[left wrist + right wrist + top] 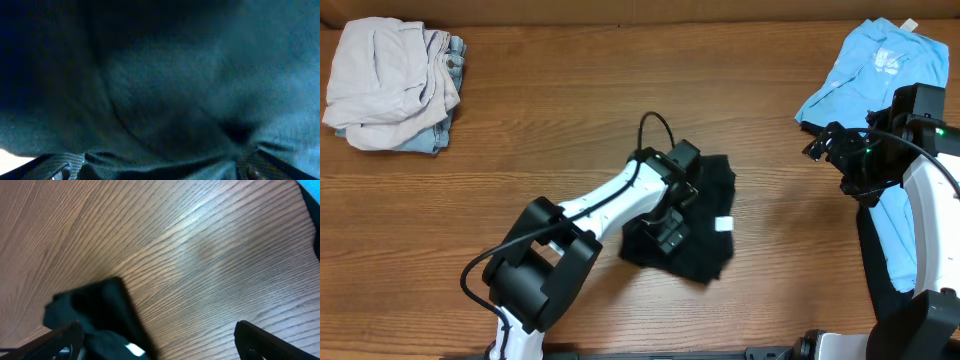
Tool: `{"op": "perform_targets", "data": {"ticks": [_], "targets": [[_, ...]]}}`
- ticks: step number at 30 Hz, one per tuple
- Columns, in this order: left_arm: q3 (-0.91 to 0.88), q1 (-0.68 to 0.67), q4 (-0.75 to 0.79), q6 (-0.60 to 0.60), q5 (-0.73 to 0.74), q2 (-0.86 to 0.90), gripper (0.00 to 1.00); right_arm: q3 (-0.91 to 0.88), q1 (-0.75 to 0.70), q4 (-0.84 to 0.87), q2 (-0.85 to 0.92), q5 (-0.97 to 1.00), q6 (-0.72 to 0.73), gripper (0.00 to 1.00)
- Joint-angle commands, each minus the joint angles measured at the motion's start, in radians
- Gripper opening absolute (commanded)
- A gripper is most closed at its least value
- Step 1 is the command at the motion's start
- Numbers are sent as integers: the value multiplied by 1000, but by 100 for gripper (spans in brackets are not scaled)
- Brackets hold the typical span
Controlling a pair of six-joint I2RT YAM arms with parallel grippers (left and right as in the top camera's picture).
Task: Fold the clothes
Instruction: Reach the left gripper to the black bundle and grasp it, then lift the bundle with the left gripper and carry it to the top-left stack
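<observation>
My left gripper grabs the black T-shirt (705,200) by its edge near the white label next, to lay it bundled on the pile.
The black T-shirt (705,200) lies bunched in the middle of the table, its small white label (723,224) on the right side. My left gripper (667,228) is pressed down onto it. In the left wrist view dark fabric (165,85) fills the frame, and the jaws (155,172) stand wide apart with cloth bulging between them. My right gripper (818,145) is open and empty above bare wood, right of the T-shirt. The right wrist view shows the open jaws (160,345) and the T-shirt (100,310) at lower left. The light blue shirt (875,65) lies at the far right.
A pile of beige and denim clothes (390,85) sits at the back left corner. The wooden table (570,120) shows between the pile and the T-shirt. Part of the light blue shirt runs under the right arm (895,230).
</observation>
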Motion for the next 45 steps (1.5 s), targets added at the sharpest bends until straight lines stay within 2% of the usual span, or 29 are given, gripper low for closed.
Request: {"op": "perform_targets", "data": {"ticks": [1, 4, 7, 9, 11, 14, 16, 20, 25, 31, 39, 45], "targets": [[-25, 94, 59, -35, -294, 14, 100, 23, 2, 4, -20, -9, -10, 100], [-24, 158, 138, -21, -397, 14, 100, 23, 2, 4, -20, -9, -10, 100], [-15, 235, 250, 46, -493, 14, 100, 23, 2, 4, -20, -9, -10, 100], [25, 264, 261, 110, -488, 14, 100, 23, 2, 4, -20, -9, -11, 100], [105, 276, 212, 122, -480, 13, 100, 23, 2, 4, -20, -9, -11, 100], [291, 261, 54, 123, -354, 13, 100, 23, 2, 5, -20, -9, -10, 100], [393, 239, -41, 149, -201, 13, 100, 23, 2, 5, -20, -9, -10, 100], [467, 182, -132, 287, 78, 13, 100, 23, 2, 4, -20, -9, -10, 100], [414, 98, -158, 314, 89, 15, 100, 23, 2, 3, -20, -9, -11, 100], [278, 32, -98, 313, 54, 15, 100, 23, 2, 4, -20, -8, -14, 100], [104, 38, 85, 275, -48, 15, 100, 23, 2, 4, -19, -8, -18, 100], [2, 42, 254, 275, -73, 15, 98, 23, 2, 3, -19, -8, -18, 100]]}}
